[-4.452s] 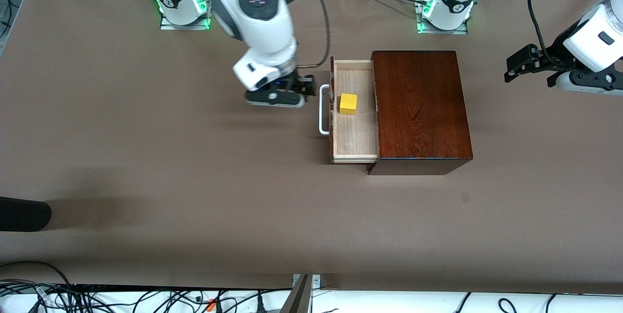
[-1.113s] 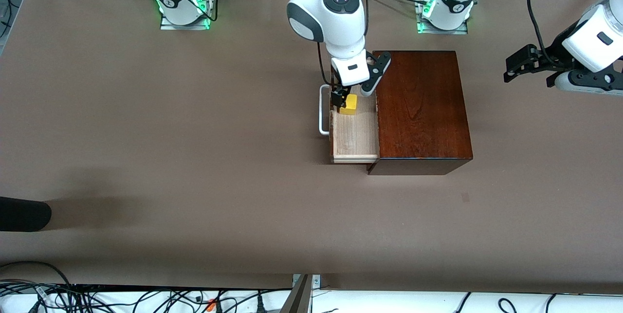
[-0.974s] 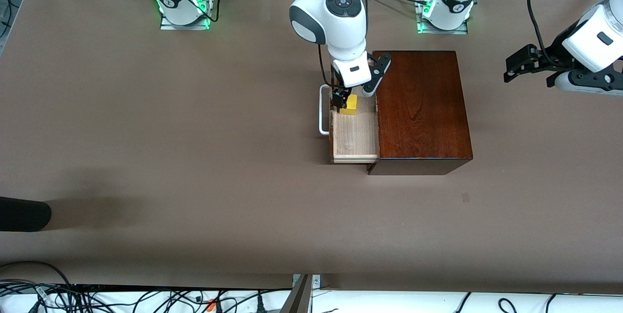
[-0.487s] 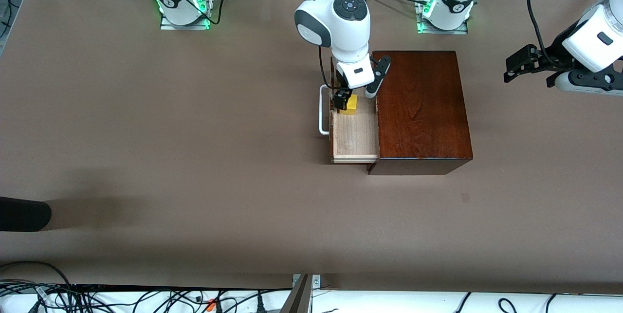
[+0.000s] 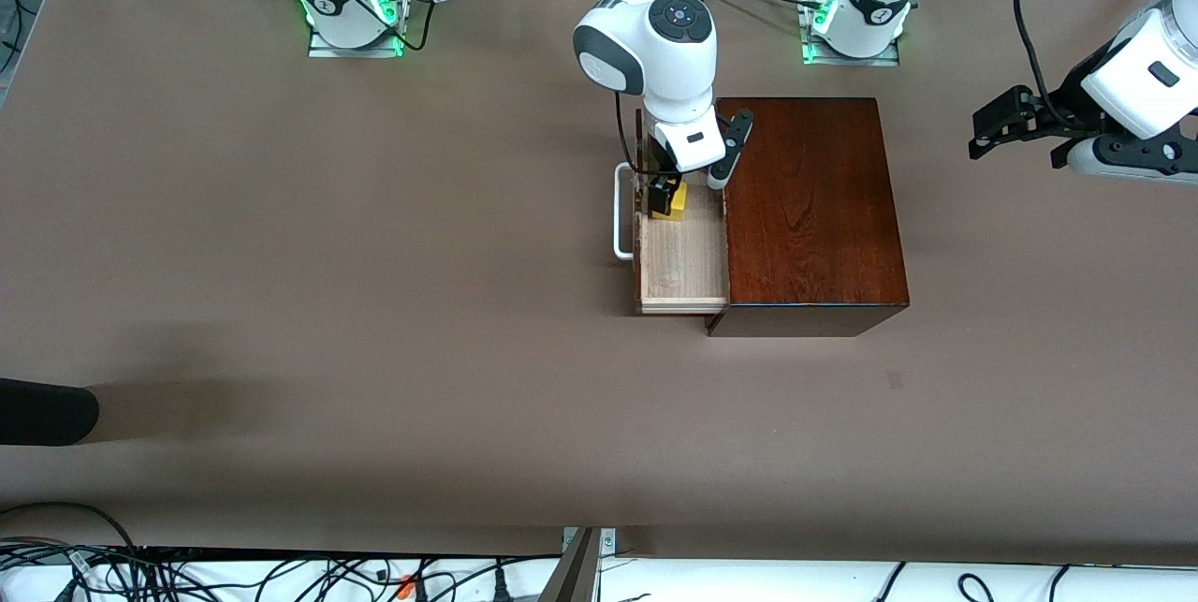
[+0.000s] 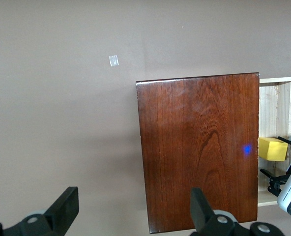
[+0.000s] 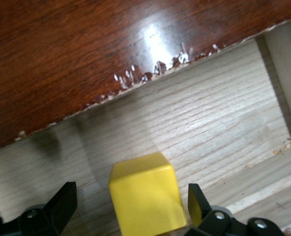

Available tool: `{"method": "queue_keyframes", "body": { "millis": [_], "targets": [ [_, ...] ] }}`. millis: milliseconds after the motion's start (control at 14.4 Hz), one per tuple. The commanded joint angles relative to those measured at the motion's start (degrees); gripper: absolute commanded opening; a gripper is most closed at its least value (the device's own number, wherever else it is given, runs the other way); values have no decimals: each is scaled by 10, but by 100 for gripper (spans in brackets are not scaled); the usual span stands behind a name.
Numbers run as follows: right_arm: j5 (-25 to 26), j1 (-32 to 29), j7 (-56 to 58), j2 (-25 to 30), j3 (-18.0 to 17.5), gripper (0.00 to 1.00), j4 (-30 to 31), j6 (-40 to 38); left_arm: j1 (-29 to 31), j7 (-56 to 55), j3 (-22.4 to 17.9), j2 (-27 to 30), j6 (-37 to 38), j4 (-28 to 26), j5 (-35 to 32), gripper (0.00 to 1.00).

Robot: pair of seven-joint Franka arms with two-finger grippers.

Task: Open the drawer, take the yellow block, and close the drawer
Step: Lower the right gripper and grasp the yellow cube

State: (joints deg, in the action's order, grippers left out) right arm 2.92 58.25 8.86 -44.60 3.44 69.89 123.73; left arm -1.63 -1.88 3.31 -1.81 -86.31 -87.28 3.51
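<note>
My right gripper should close now and would hold the block, because its fingers are beside the yellow block's sides inside the drawer [image 5: 681, 260] [image 7: 219, 113].
The drawer [image 5: 681, 260] of the dark wooden box [image 5: 805, 209] stands pulled out toward the right arm's end of the table, its white handle [image 5: 620, 213] in front. The yellow block [image 5: 677, 201] lies on the drawer's pale floor. My right gripper [image 5: 666, 195] reaches down into the drawer, open. In the right wrist view the yellow block [image 7: 145, 196] sits between the fingers [image 7: 62, 201], with a gap on each side. My left gripper [image 5: 975, 136] waits open in the air at the left arm's end of the table. The left wrist view shows the box [image 6: 199, 147] and the yellow block [image 6: 272, 148].
A dark rounded object [image 5: 42, 410] lies on the table's edge at the right arm's end, near the front camera. A small pale mark [image 5: 896, 380] is on the brown table, nearer the camera than the box. Cables [image 5: 187, 574] hang below the table's near edge.
The right gripper came from beside the handle to over the drawer and over the last second sank around the yellow block. Its fingers stayed open. The left arm has not moved.
</note>
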Motion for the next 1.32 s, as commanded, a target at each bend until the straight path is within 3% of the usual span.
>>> {"method": "queue_keyframes", "body": {
  "millis": [0,70,348,626,765,974,1252],
  "targets": [
    [13,5,4,-9,5,93,-16,5,7,0,6,13,-10,-17,12,100],
    [13,5,4,-10,5,86,-15,5,7,0,6,13,-10,-17,12,100],
    [30,5,5,-10,5,79,-15,5,7,0,6,13,-10,-17,12,100],
    [30,5,8,-7,7,18,-16,-1,7,-1,6,14,-10,-17,12,100],
    [30,5,5,-1,8,4,-16,-3,7,-1,6,14,-11,-17,12,100],
    [25,5,4,8,7,0,-26,-30,7,-1,6,14,-11,-16,12,100],
    [8,-3,4,31,7,0,-92,-120,7,-1,6,14,-11,-16,12,100]
  ]
}}
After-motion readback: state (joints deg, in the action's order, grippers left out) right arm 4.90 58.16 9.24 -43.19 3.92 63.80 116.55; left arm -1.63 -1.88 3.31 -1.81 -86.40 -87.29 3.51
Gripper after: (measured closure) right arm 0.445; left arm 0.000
